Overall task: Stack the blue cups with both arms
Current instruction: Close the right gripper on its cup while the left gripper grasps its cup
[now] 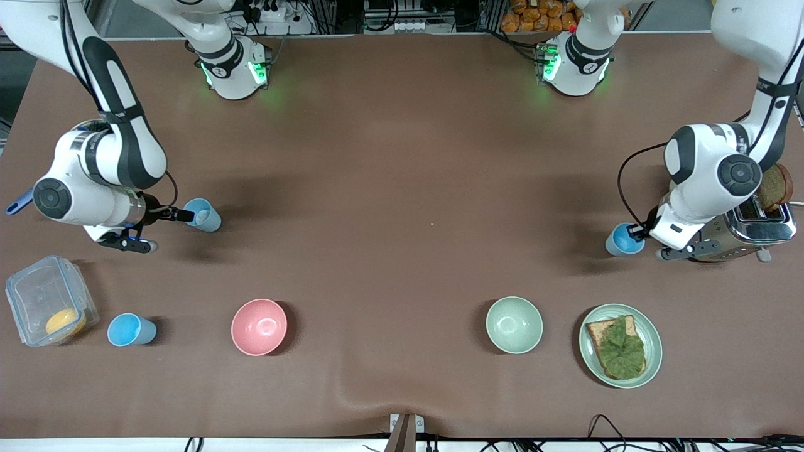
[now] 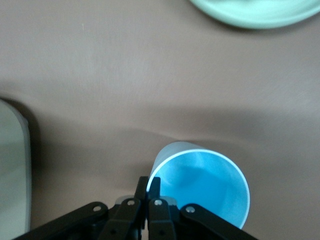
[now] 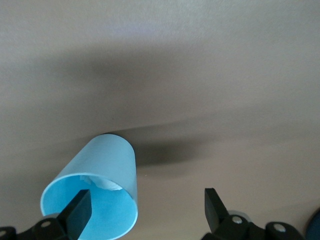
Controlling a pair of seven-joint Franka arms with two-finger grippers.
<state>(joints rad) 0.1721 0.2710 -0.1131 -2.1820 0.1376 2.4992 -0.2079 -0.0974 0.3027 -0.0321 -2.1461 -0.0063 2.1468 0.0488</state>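
My right gripper should next pick up the pale blue cup by its rim, so that it can stack the cup.
A bright sky-blue cup point(image 1: 622, 241) is beside the toaster at the left arm's end. My left gripper point(image 1: 638, 233) is shut on its rim, one finger inside and one outside; the left wrist view shows the cup point(image 2: 210, 185) and the gripper point(image 2: 149, 187). A pale blue cup point(image 1: 204, 216) with a bright blue inside stands at the right arm's end. My right gripper point(image 1: 173, 216) is open, one finger inside this cup point(image 3: 100, 170) and one outside, its gripper point(image 3: 146, 207) straddling the wall. A third blue cup point(image 1: 130, 329) stands nearer the front camera, beside a clear box.
A pink bowl point(image 1: 259, 326) and a green bowl point(image 1: 514, 324) stand near the front. A green plate point(image 1: 653, 364) carries toast with lettuce. A toaster point(image 1: 757, 227) with bread is by the left arm. A clear lidded box point(image 1: 38, 295) holds something orange.
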